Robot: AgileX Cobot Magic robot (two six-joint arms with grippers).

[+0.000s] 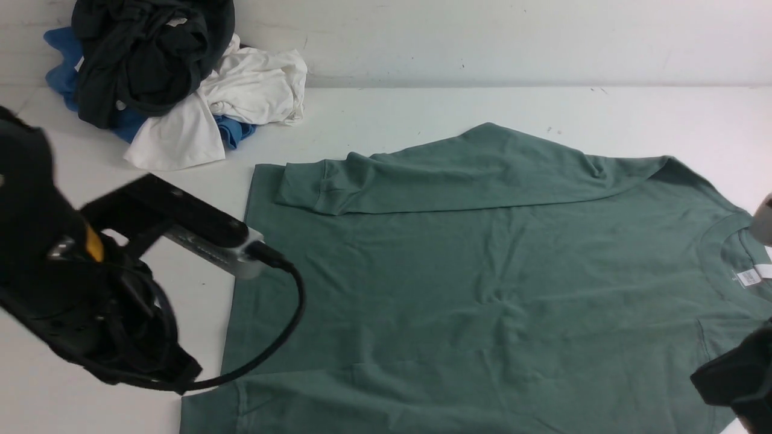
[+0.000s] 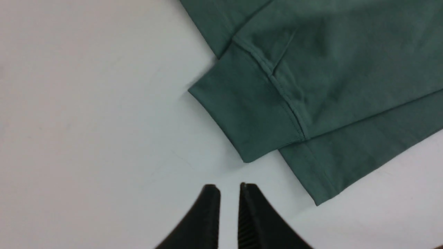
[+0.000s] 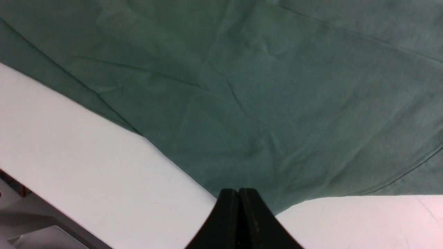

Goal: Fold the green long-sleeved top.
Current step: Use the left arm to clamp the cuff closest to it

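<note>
The near sleeve's ribbed cuff should be grabbed next by its open end (image 1: 189, 418) with the robot's left gripper. That end sticks out past the top's hem, while the sleeve (image 1: 311, 398) lies flat on the top's body.
The green long-sleeved top (image 1: 482, 289) lies spread flat on the white table (image 1: 422, 108), with the neck and white label (image 1: 748, 277) at the right and the hem at the left. Its far sleeve (image 1: 458, 181) is folded across the body. My left gripper (image 2: 229, 186) is open by a narrow gap and empty. It is over bare table, just short of a sleeve cuff (image 2: 245, 114) that lies over a hem corner. My right gripper (image 3: 238, 190) is shut at the top's near edge (image 3: 249, 138). The cloth runs to a point under its tips. Its arm shows at the front view's lower right (image 1: 736, 380).
A pile of clothes sits at the back left against the wall: a blackish garment (image 1: 145, 54) on top, a white one (image 1: 241, 90) and a blue one (image 1: 60, 72). My left arm (image 1: 90, 301) is over the table beside the hem. The table's near edge (image 3: 52, 207) shows in the right wrist view.
</note>
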